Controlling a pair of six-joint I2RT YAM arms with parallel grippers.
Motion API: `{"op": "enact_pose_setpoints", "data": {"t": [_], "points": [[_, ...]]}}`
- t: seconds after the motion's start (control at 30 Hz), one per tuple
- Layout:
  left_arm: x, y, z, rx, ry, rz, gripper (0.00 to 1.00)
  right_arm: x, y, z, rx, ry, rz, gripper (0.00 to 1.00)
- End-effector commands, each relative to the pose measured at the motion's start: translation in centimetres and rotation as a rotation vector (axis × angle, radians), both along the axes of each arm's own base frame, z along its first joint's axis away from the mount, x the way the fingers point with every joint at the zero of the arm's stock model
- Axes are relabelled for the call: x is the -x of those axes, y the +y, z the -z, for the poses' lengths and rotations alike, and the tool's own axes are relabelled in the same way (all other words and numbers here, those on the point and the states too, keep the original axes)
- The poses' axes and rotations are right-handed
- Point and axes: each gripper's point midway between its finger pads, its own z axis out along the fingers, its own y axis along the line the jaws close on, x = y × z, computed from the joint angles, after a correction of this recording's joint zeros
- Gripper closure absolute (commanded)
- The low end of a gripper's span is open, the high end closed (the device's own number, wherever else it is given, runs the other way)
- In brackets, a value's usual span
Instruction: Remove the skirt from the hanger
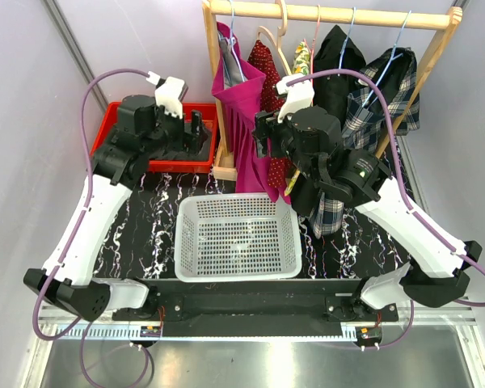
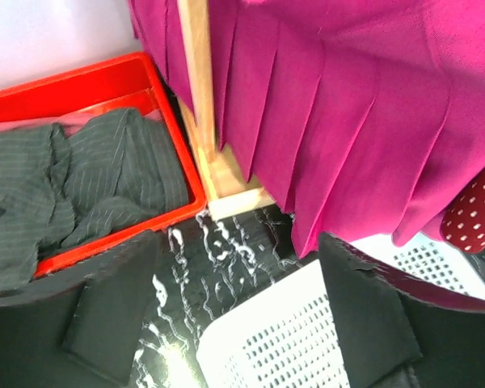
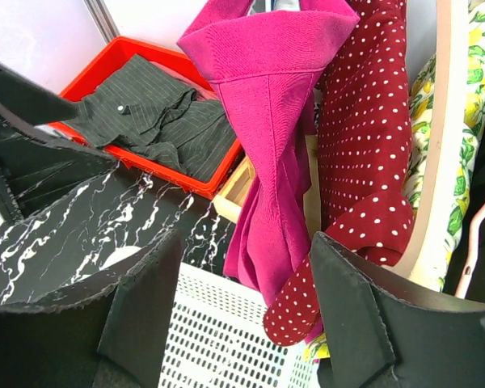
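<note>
Next, my left gripper reaches and grabs the blue hanger's near arm (image 1: pixel 238 61), leaving the hanger's hook and far end free for removing the skirt (image 1: pixel 241 121).
The magenta pleated skirt (image 1: pixel 241 121) hangs from a hanger (image 1: pixel 231 56) at the left end of the wooden rail. It fills the upper right of the left wrist view (image 2: pixel 347 121) and hangs folded at the centre of the right wrist view (image 3: pixel 267 121). My left gripper (image 1: pixel 194 133) is open just left of the skirt's lower half, with nothing between its fingers (image 2: pixel 113 315). The right gripper (image 1: pixel 263 133) is open close to the skirt's right side, and its jaws hold nothing (image 3: pixel 242 323). Neither gripper touches the fabric.
A white perforated basket (image 1: pixel 194 242) sits on the black marbled table below the skirt. A red bin (image 1: pixel 206 162) with dark striped cloth stands at the left. A red polka-dot garment (image 3: pixel 372 121), a floral one, dark and plaid garments (image 1: pixel 372 105) hang to the right. The rack's wooden post (image 2: pixel 198 81) stands beside the skirt.
</note>
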Motion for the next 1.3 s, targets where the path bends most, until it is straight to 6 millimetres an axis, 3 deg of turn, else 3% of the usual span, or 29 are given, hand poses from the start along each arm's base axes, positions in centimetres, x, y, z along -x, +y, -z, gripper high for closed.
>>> {"op": "enact_pose_setpoints", "data": {"t": [0.0,0.03,0.07,0.1,0.13,0.17,0.2,0.23,0.27,0.3,0.33,0.37,0.4,0.47,0.5,0.63,0.83,0.9,0.93,0.97,1.03,1.1,1.27], "points": [[-1.1,-2.5,-6.3,0.093,-0.169,0.111,0.16,0.6,-0.8,-1.7,-0.053,-0.025,0.007,0.27],[-1.7,-3.5,-6.3,0.105,-0.155,0.149,0.19,0.7,-0.8,-1.8,-0.06,-0.025,0.005,0.27],[-1.8,-4.0,-8.7,0.145,-0.198,0.16,0.26,0.8,-0.9,-1.9,-0.064,-0.026,0.003,0.27],[-2.0,-4.7,-9.6,0.159,-0.211,0.171,0.29,1.0,-1.2,-2.2,-0.076,-0.029,0.003,0.27],[-3.8,-5.0,-9.3,0.151,-0.204,0.129,0.3,1.2,-1.2,-2.0,-0.077,-0.025,0.002,0.27],[-3.7,-5.6,-11.9,0.173,-0.254,0.125,0.31,1.4,-1.6,-2.3,-0.088,-0.031,0.005,0.27],[-5.8,-5.6,-11.4,0.167,-0.241,0.063,0.3,1.5,-1.7,-2.1,-0.087,-0.029,0.009,0.27],[-6.3,-5.9,-11.7,0.177,-0.237,0.045,0.27,1.6,-1.8,-2.1,-0.088,-0.032,0.01,0.27],[-6.2,-6.1,-14.1,0.22,-0.274,0.027,0.27,1.8,-2.3,-2.3,-0.091,-0.04,0.017,0.26],[-7.9,-6.5,-13.3,0.226,-0.253,-0.018,0.29,1.8,-2.3,-1.7,-0.079,-0.036,0.016,0.26],[-8.4,-6.8,-13.6,0.244,-0.251,-0.026,0.31,1.8,-2.3,-1.8,-0.08,-0.047,0.014,0.26],[-8.3,-7.4,-15.1,0.283,-0.273,-0.026,0.31,2.0,-2.6,-1.9,-0.084,-0.055,0.015,0.26],[-9.7,-7.7,-14.1,0.275,-0.262,-0.067,0.31,1.9,-2.5,-1.6,-0.087,-0.057,0.017,0.26],[-10.0,-8.6,-15.4,0.3,-0.295,-0.069,0.31,2.1,-2.6,-1.6,-0.092,-0.067,0.006,0.26],[-10.9,-9.1,-14.7,0.295,-0.287,-0.082,0.32,2.1,-2.3,-1.3,-0.092,-0.067,-0.003,0.26],[-11.9,-9.8,-15.1,0.326,-0.311,-0.11,0.33,2.2,-2.3,-0.8,-0.085,-0.073,-0.008,0.26],[-13.8,-10.6,-12.2,0.336,-0.257,-0.16,0.36,2.4,-2.4,-0.4,-0.086,-0.084,-0.02,0.26],[-14.3,-10.7,-11.7,0.336,-0.248,-0.168,0.41,2.5,-2.5,-0.2,-0.084,-0.081,-0.021,0.26],[-14.4,-10.7,-11.5,0.334,-0.244,-0.172,0.47,2.6,-2.6,-0.3,-0.086,-0.082,-0.022,0.25],[-14.4,-10.7,-11.6,0.339,-0.243,-0.173,0.6,2.6,-2.5,0.0,-0.08,-0.078,-0.024,0.26],[-14.3,-10.8,-11.3,0.339,-0.236,-0.169,0.7,2.7,-2.6,0.1,-0.083,-0.077,-0.024,0.25],[-14.2,-10.9,-11.2,0.336,-0.232,-0.163,0.77,2.7,-2.7,0.3,-0.084,-0.078,-0.024,0.25],[-13.9,-10.5,-11.0,0.314,-0.232,-0.163,0.84,2.9,-3.0,0.2,-0.1,-0.085,-0.02,0.26]]}}
